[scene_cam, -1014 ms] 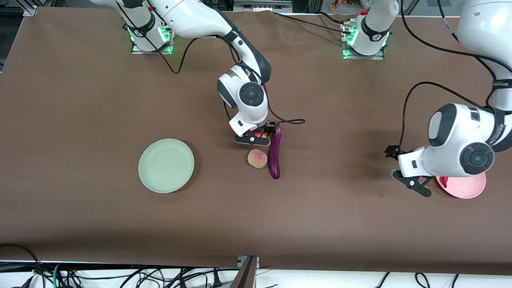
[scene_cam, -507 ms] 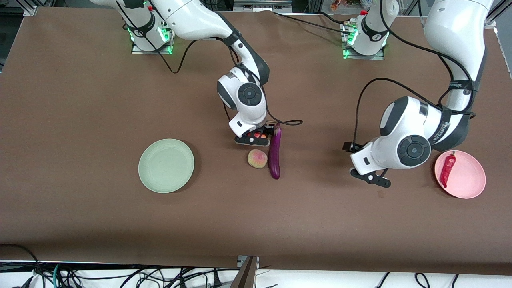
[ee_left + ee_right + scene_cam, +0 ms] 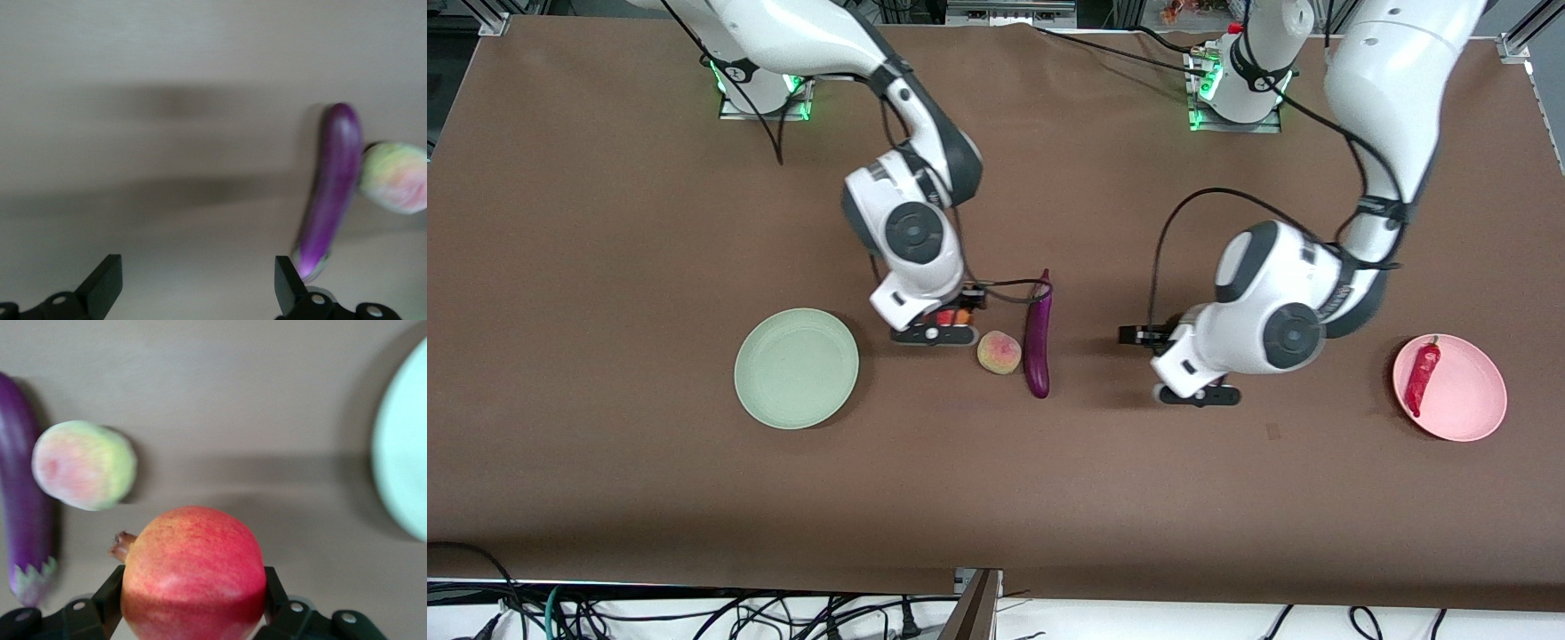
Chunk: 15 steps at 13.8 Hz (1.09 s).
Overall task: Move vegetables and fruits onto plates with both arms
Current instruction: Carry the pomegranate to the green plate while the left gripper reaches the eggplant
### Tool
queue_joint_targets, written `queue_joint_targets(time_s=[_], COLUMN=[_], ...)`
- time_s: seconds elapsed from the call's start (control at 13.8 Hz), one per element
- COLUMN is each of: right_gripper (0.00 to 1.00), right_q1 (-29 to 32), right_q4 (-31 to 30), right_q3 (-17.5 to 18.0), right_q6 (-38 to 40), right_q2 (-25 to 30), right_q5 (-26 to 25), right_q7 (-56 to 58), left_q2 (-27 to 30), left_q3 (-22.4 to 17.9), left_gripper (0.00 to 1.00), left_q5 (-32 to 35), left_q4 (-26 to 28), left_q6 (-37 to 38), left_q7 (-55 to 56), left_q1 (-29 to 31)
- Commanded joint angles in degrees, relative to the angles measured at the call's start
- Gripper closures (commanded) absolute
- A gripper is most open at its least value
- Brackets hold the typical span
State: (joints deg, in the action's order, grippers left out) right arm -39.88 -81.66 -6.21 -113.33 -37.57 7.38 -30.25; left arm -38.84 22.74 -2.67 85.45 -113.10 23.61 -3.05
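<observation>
My left gripper grabs the purple eggplant by its stem end (image 3: 1045,288) next, to transfer it onto the pink plate (image 3: 1463,404) beside the red chili.
My right gripper (image 3: 193,595) is shut on the round red fruit (image 3: 193,577), which it holds just above the table between the mint green plate (image 3: 796,369) and the peach-like fruit (image 3: 999,353). In the front view the red fruit (image 3: 951,316) peeks from under the right gripper (image 3: 943,322). The purple eggplant (image 3: 1038,338) lies beside the peach, toward the left arm's end. My left gripper (image 3: 1197,395) hangs open and empty over bare table between the eggplant and the pink plate (image 3: 1463,404). The red chili (image 3: 1422,378) lies on that plate.
The left wrist view shows the eggplant (image 3: 331,187) and peach (image 3: 395,177) ahead of the open left gripper (image 3: 198,283). In the right wrist view the green plate (image 3: 403,473) lies to one side, the peach (image 3: 83,465) and eggplant (image 3: 23,487) to the other. Brown table all round.
The right gripper closed on the red fruit and carried it from beside the eggplant's stem toward the green plate. The left arm swung from over the pink plate toward the eggplant, uncovering the chili.
</observation>
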Motion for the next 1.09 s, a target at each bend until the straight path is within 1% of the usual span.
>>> queue_joint_targets(time_s=[0.0, 0.07, 0.14, 0.22, 0.36, 0.51, 0.65, 0.72, 0.8, 0.87, 0.94, 1.01], right_gripper=[0.76, 0.73, 0.71, 0.71, 0.71, 0.68, 0.67, 0.63, 0.62, 0.59, 0.56, 0.51], right_q1=[4.3, 5.8, 8.0, 10.2, 12.5, 15.2, 17.3, 17.6, 17.6, 17.7, 18.4, 19.4], right_q4=[-1.4, -1.7, -1.9, -2.0, -2.0, -2.4, -5.2, -8.0, -11.0, -12.7, -13.1, -13.1], right_q3=[-1.4, -2.9, -3.2, -3.2, -3.4, -3.5, -3.4, -3.4, -3.5, -3.5, -3.5, -3.5], right_q6=[4.7, 4.9, 4.5, 4.4, 3.7, 2.6, -1.5, -5.3, -9.8, -12.6, -13.0, -12.9], right_q2=[2.3, 2.2, 1.8, 1.5, 0.3, -0.7, -0.9, -1.1, -1.0, -1.0, -1.0, -0.9], right_q5=[0.0, 0.0, 0.1, 0.1, -0.8, -0.8, -0.9, -0.8, -0.8, -0.8, -0.7, -0.7], right_q7=[11.7, 16.7, 21.2, 24.2, 27.6, 30.4, 33.8, 35.3, 36.0, 37.3, 40.1, 41.8], left_q2=[-1.8, -1.9, -2.1, -2.1, -2.2, -2.7, -3.4, -3.7, -4.4, -4.7, -4.8, -5.0], left_q3=[-1.1, -1.0, -1.1, -1.1, -1.1, -0.9, -1.0, -1.1, -1.1, -1.1, -1.1, -1.1], left_gripper=[0.00, 0.00, 0.00, 0.00, 0.00, 0.00, 0.00, 0.00, 0.00, 0.00, 0.00, 0.00], left_q5=[-0.2, -0.2, -0.1, -0.1, 2.2, 3.0, 3.0, 3.0, 3.2, 3.2, 3.2, 3.2], left_q4=[2.9, 4.8, 5.7, 6.5, 8.2, 10.7, 12.0, 12.0, 11.9, 11.9, 11.9, 11.9], left_q6=[-11.1, -16.0, -19.0, -20.0, -22.3, -25.2, -27.8, -27.9, -28.4, -29.6, -30.0, -30.0], left_q7=[8.3, 10.7, 11.5, 11.4, 10.6, 10.5, 10.5, 10.5, 10.6, 10.6, 10.6, 10.6], left_q1=[-6.2, -7.0, -8.3, -9.1, -10.1, -10.1, -11.8, -12.6, -12.8, -12.9, -12.9, -13.0])
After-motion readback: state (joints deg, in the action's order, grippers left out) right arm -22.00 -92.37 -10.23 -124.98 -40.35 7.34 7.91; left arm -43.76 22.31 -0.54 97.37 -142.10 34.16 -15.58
